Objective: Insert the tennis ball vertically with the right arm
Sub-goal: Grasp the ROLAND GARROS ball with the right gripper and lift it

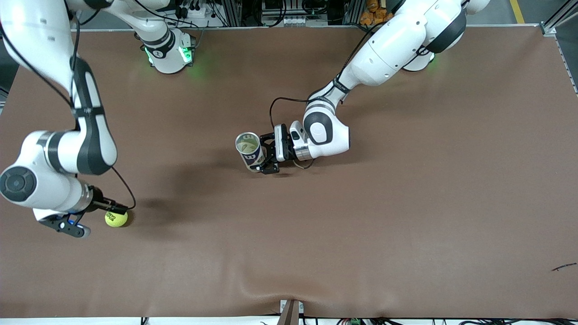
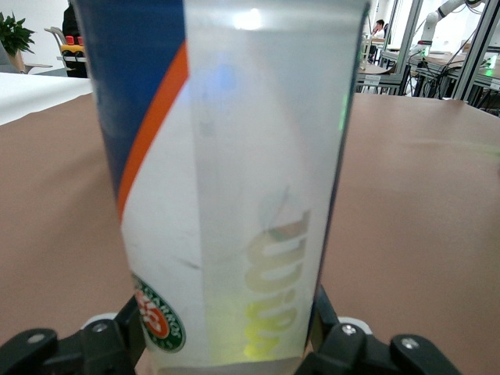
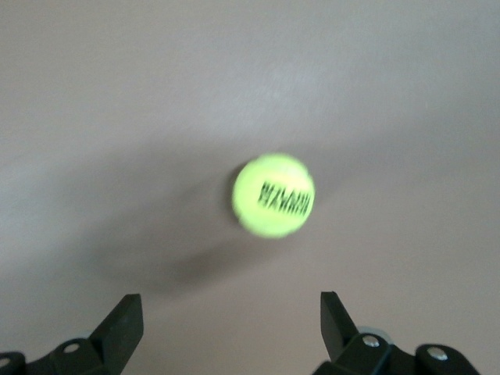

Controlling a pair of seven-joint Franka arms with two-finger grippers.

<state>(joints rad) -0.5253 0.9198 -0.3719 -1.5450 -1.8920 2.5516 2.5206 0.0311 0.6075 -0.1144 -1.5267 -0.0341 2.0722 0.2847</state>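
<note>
My right gripper should next grab the tennis ball by its round fuzzy body (image 1: pixel 116 219). Then it can put the ball vertically into the can (image 1: pixel 249 151).
A yellow-green tennis ball (image 1: pixel 116 219) lies on the brown table (image 1: pixel 406 203) near the right arm's end. My right gripper (image 1: pixel 114 208) hangs just over it, open and empty. In the right wrist view the ball (image 3: pixel 273 195) lies ahead of the open gripper (image 3: pixel 230 301), apart from its fingertips (image 3: pixel 125 312). A clear tube can (image 1: pixel 249 151) with blue, white and orange print stands at mid-table, open mouth up. My left gripper (image 1: pixel 262 155) is shut on its lower part. The can (image 2: pixel 226 172) fills the left wrist view, gripped low by the left gripper (image 2: pixel 226 332).
A small dark scrap (image 1: pixel 564 267) lies near the front edge at the left arm's end. A bracket (image 1: pixel 291 311) sticks up at the middle of the front edge. Both arm bases stand along the top of the front view.
</note>
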